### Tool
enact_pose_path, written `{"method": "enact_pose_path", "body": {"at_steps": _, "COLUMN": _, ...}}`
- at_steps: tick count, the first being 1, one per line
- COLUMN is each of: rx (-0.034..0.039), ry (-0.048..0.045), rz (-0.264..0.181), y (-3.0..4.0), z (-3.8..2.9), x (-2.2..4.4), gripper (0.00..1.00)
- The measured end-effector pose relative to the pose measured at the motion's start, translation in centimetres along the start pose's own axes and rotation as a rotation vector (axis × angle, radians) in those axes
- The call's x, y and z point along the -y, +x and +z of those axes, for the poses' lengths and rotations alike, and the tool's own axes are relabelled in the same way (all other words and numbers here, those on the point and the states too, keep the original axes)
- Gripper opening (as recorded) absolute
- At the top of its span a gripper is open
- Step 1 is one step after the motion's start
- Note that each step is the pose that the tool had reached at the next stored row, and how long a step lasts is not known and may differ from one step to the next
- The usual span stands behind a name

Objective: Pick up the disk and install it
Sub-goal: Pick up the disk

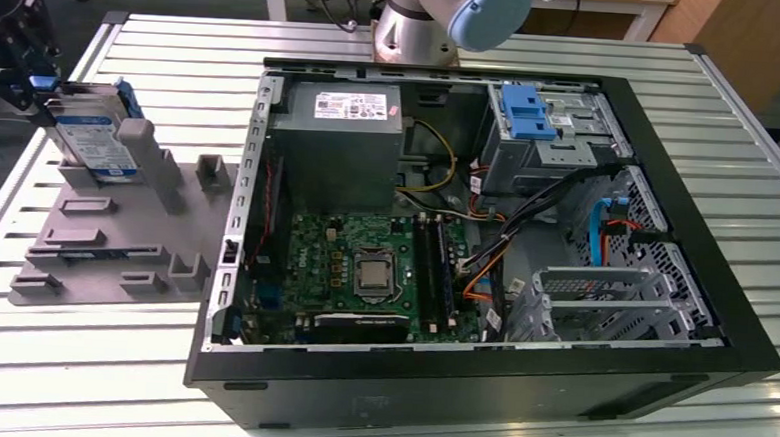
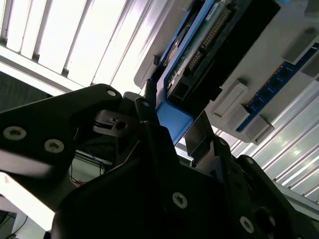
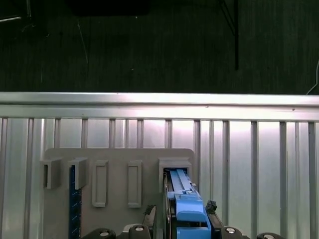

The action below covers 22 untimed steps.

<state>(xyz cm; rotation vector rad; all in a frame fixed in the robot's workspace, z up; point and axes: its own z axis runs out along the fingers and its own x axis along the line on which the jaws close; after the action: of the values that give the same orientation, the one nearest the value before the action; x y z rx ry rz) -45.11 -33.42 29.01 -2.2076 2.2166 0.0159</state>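
The gripper grabs the disk by its blue bar next, to install the disk in the open computer case.
The disk (image 1: 101, 143) stands on edge in a slot of the grey fixture plate (image 1: 109, 234) at the exterior view's left, its white-and-blue label facing the front. My gripper (image 1: 47, 92) is at the disk's upper far end. In the first wrist view the blue-railed disk (image 3: 182, 199) sits in its slot, and my gripper (image 3: 180, 215) is open with one finger on each side of it. A small gap shows at the finger (image 3: 149, 213) on one side. In the second wrist view my gripper (image 2: 172, 124) straddles the blue rail end of the disk (image 2: 199, 45).
An open computer case (image 1: 705, 325) lies in the middle of the slatted metal table (image 1: 413, 44). Inside it are a grey power supply box (image 1: 334, 135), a motherboard (image 1: 360, 267), cables, and a drive bay with a blue bracket (image 1: 527, 111). The arm's base (image 1: 420, 30) stands behind the case.
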Motion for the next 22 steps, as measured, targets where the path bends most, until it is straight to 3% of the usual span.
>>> {"method": "enact_pose_path", "body": {"at_steps": 7, "rx": 0.0004, "ry": -0.0076, "rz": 0.002, "y": 0.00, "z": 0.04, "x": 0.06, "gripper": 0.49}}
{"method": "enact_pose_path", "body": {"at_steps": 18, "rx": 0.0005, "ry": -0.0079, "rz": 0.002, "y": 0.00, "z": 0.06, "x": 0.06, "gripper": 0.49}}
{"method": "enact_pose_path", "body": {"at_steps": 21, "rx": 0.0005, "ry": -0.0079, "rz": 0.002, "y": 0.00, "z": 0.07, "x": 0.06, "gripper": 0.47}}
{"method": "enact_pose_path", "body": {"at_steps": 22, "rx": 0.0005, "ry": -0.0079, "rz": 0.002, "y": 0.00, "z": 0.07, "x": 0.06, "gripper": 0.40}}
